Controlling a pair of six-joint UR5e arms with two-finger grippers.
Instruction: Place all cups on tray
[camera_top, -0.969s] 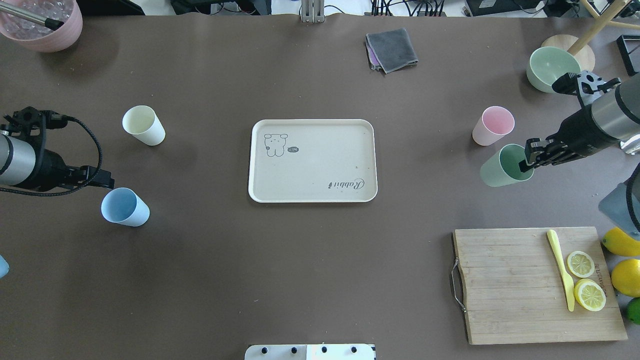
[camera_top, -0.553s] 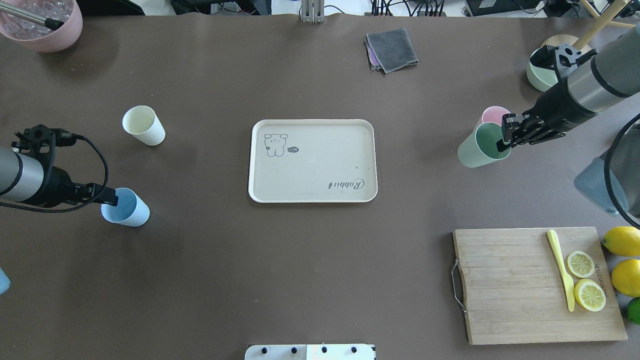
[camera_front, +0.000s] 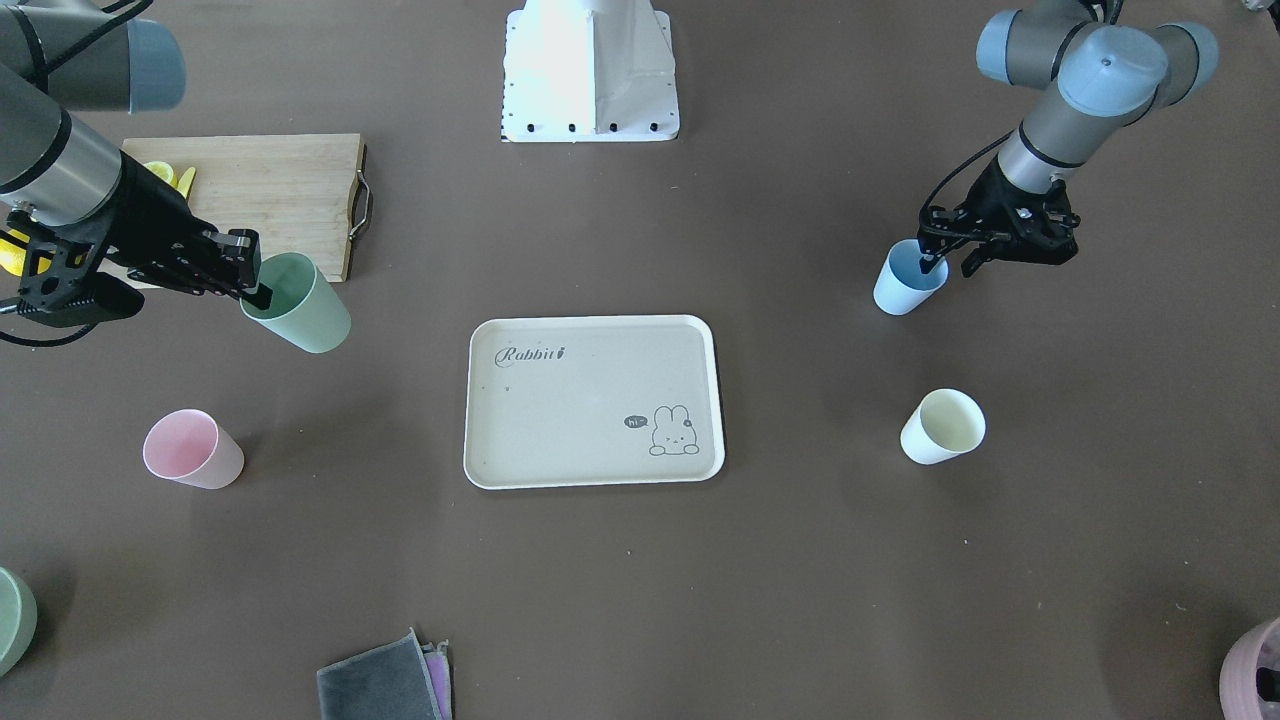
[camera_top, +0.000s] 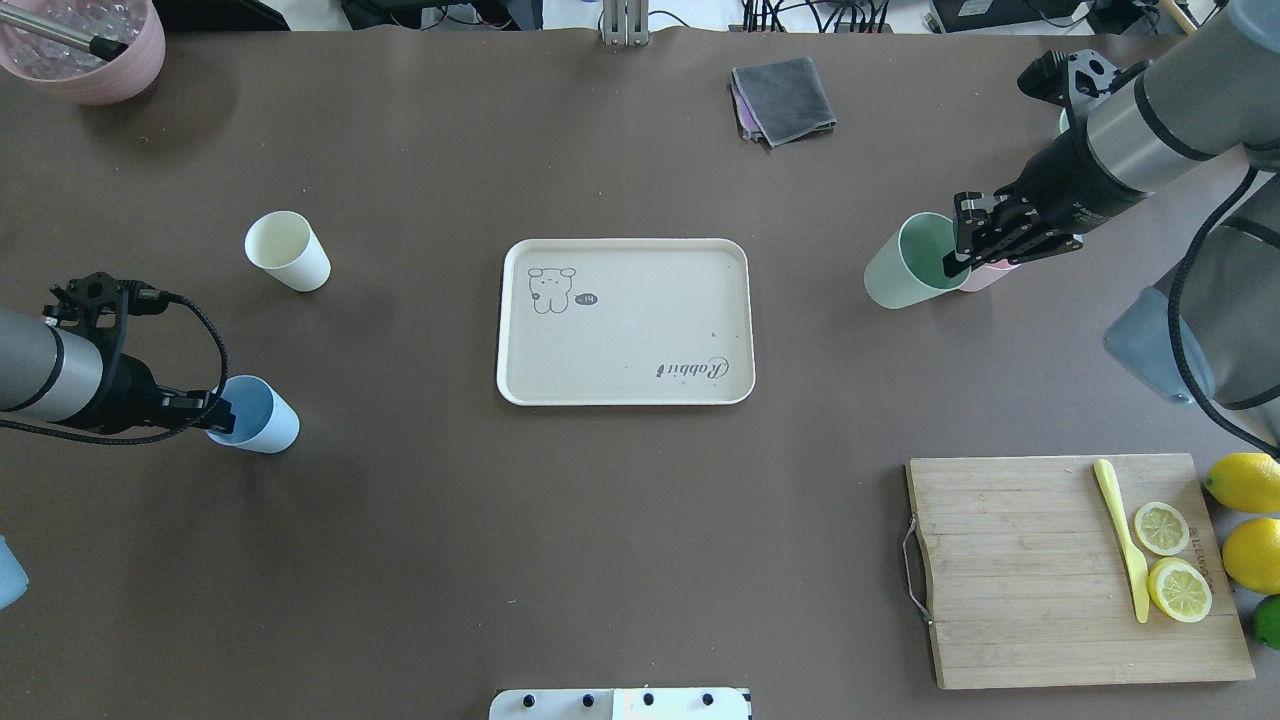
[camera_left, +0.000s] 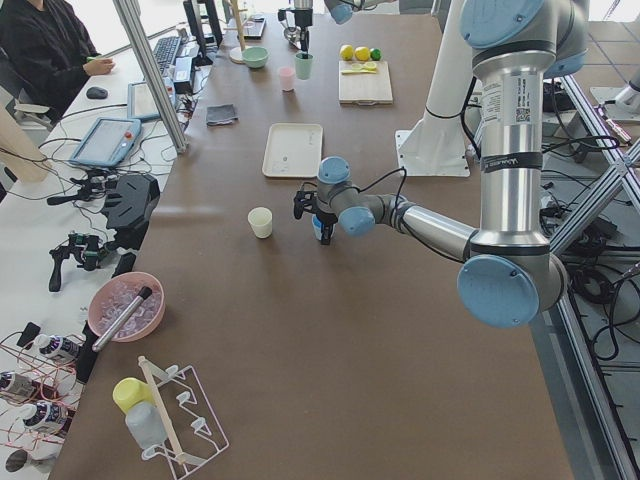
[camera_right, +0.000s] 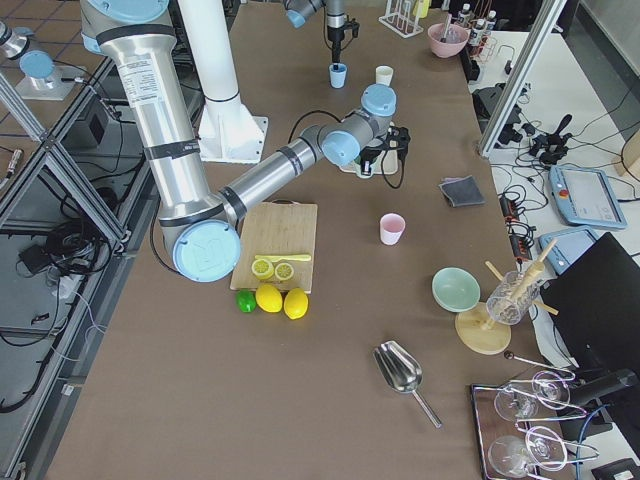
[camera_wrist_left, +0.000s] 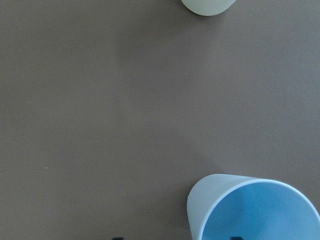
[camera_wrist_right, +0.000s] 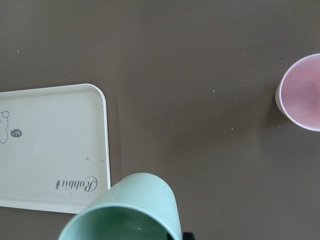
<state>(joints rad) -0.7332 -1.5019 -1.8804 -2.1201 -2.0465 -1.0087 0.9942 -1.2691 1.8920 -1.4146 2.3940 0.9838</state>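
Observation:
My left gripper grabs the cup by its thin rim (camera_front: 923, 271) next, since the light blue cup's round body (camera_front: 897, 292) is too wide for the fingers.
The beige tray (camera_top: 625, 320) lies at the table's middle with no cup on it. My right gripper (camera_top: 955, 262) is shut on the rim of the sage green cup (camera_top: 900, 265) and holds it tilted above the table, right of the tray. The pink cup (camera_front: 190, 450) stands on the table behind it, mostly hidden in the overhead view. My left gripper (camera_top: 222, 415) is open, its fingers straddling the near wall of the light blue cup (camera_top: 258, 415), which stands on the table. The cream-white cup (camera_top: 288, 250) stands apart, far left of the tray.
A wooden cutting board (camera_top: 1040, 600) with lemon slices and a yellow knife lies front right, with whole lemons (camera_top: 1245, 520) beside it. A grey cloth (camera_top: 782, 98) lies at the back. A pink bowl (camera_top: 85, 50) sits back left and a green bowl (camera_front: 10, 620) back right.
My right gripper has lifted the green cup and carried it left toward the tray, passing in front of the pink cup. My left gripper has moved down onto the blue cup's rim.

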